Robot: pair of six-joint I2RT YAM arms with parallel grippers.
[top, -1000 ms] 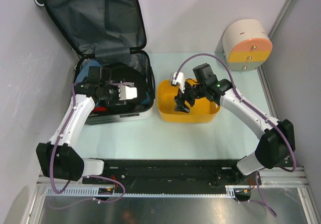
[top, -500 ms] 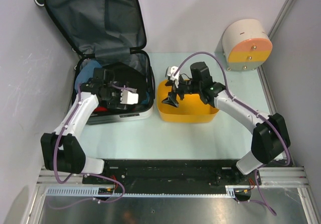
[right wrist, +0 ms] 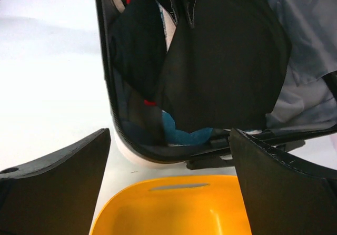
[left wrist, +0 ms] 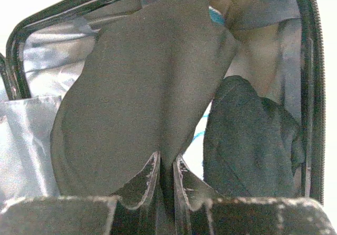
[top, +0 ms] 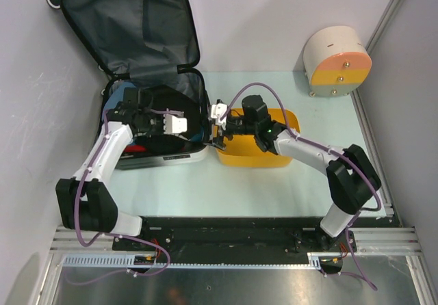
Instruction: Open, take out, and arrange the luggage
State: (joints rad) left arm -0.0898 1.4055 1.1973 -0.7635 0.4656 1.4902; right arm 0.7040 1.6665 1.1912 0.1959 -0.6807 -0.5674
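I need to grab the black cloth (left wrist: 142,87) by its rim-side edge (left wrist: 152,8) with my right gripper next, away from my left gripper. Then I can lay the cloth flat in the yellow basket.
The luggage (top: 137,38) lies open at the back left, its grey-lined lid leaning on the wall. Its lower half holds dark, blue (right wrist: 184,135) and red (right wrist: 150,102) clothes. My left gripper (top: 186,128) is inside it, shut on a fold of black cloth (left wrist: 142,87) pinched between the fingertips (left wrist: 152,166). In the right wrist view that cloth (right wrist: 226,66) lies within the luggage rim (right wrist: 108,87). My right gripper (top: 217,134) hovers over the left rim of the yellow basket (right wrist: 174,208), facing the luggage. Its fingers (right wrist: 63,166) are spread wide, open on nothing.
A round cream-and-orange drawer box (top: 337,62) stands at the back right corner. The yellow basket (top: 274,158) sits just right of the luggage. A second dark garment (left wrist: 253,140) lies beside the pinched cloth. Walls close in on the left, back and right.
My left gripper has closed on the black cloth inside the luggage. My right gripper has swung left from inside the basket to its left rim and opened wider.
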